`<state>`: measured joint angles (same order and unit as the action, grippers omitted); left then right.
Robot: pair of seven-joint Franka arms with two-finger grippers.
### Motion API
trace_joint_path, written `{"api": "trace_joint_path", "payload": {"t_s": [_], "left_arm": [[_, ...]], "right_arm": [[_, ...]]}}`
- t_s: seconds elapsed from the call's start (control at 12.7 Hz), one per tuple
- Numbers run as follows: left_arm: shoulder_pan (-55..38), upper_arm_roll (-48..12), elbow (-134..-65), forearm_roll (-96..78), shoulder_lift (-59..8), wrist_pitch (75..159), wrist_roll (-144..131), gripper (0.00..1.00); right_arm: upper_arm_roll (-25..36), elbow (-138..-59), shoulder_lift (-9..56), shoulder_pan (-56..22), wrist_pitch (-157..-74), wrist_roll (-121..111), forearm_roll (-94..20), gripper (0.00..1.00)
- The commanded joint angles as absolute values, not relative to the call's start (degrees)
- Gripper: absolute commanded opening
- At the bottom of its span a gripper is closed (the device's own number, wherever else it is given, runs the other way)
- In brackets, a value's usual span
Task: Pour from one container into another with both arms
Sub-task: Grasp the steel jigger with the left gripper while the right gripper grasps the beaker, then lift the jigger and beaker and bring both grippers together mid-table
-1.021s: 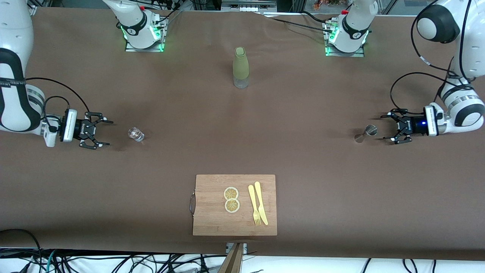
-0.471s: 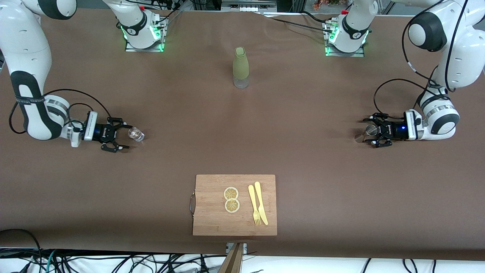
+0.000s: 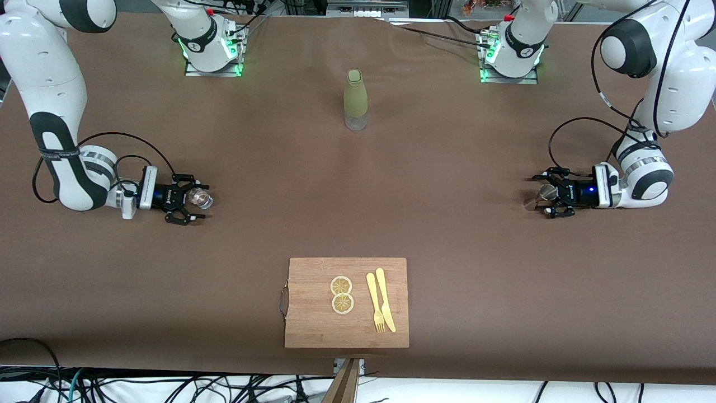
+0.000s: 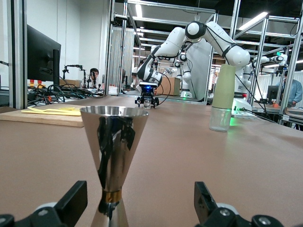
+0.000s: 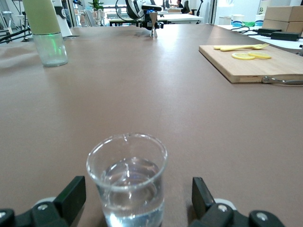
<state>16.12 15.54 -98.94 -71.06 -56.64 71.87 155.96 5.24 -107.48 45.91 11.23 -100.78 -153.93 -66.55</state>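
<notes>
My left gripper needs to close now: its fingers stand level with the jigger's narrow middle point(image 3: 199, 198) point(image 4: 111, 196). Closing now would catch the jigger.
A small clear glass point(image 3: 200, 197) holding clear liquid stands toward the right arm's end of the table. My right gripper point(image 3: 196, 202) is low at the table, open, one finger on each side of the glass point(image 5: 127, 178) without touching it. A steel cone-shaped jigger point(image 3: 546, 193) stands upright toward the left arm's end. My left gripper point(image 3: 542, 195) is open around it. In the left wrist view the jigger point(image 4: 113, 151) sits between the fingers point(image 4: 72, 202), closer to one of them, with a gap on both sides.
A pale green bottle point(image 3: 355, 99) with a clear base stands mid-table, nearer the robots' bases. A wooden cutting board point(image 3: 313, 319) lies near the front edge, carrying two lemon slices point(image 3: 342, 294) and a yellow fork and knife point(image 3: 380, 302).
Both arms have swung inward along the table. Each open gripper has slid up to its container and now straddles it. The glass and jigger have not moved.
</notes>
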Motion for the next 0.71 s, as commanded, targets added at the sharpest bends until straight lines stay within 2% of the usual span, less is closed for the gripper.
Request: {"api": "trace_joint_path", "payload": {"t_s": [0.0,0.08,0.16,0.24,0.31,0.39,0.63], "left_arm": [[15.7,16.0,-99.2,-72.3,-57.0,71.8,161.5,0.95],[15.7,16.0,-99.2,-72.3,-57.0,71.8,161.5,0.88],[15.7,16.0,-99.2,-72.1,-57.0,71.7,161.5,0.78],[15.7,16.1,-99.2,-71.7,-57.0,71.6,161.5,0.7],[15.8,16.3,-99.2,-71.6,-57.0,71.5,161.6,0.69],[15.8,16.4,-99.2,-71.6,-57.0,71.3,161.6,0.69],[15.9,17.1,-99.2,-71.5,-57.0,70.8,161.6,0.7]], "right_arm": [[4.0,-107.2,46.6,12.5,-100.1,-155.1,-67.5,0.99],[4.0,-107.2,46.6,12.5,-100.0,-155.2,-67.5,0.97],[4.0,-107.2,46.7,12.5,-100.0,-155.7,-67.5,0.9],[4.0,-107.1,46.7,12.5,-100.0,-156.1,-67.5,0.77],[4.0,-107.2,46.8,12.5,-99.9,-156.1,-67.5,0.56],[4.0,-107.2,46.8,12.5,-99.9,-156.2,-67.5,0.48],[4.0,-107.1,46.8,12.5,-99.0,-156.1,-67.4,0.44]]}}
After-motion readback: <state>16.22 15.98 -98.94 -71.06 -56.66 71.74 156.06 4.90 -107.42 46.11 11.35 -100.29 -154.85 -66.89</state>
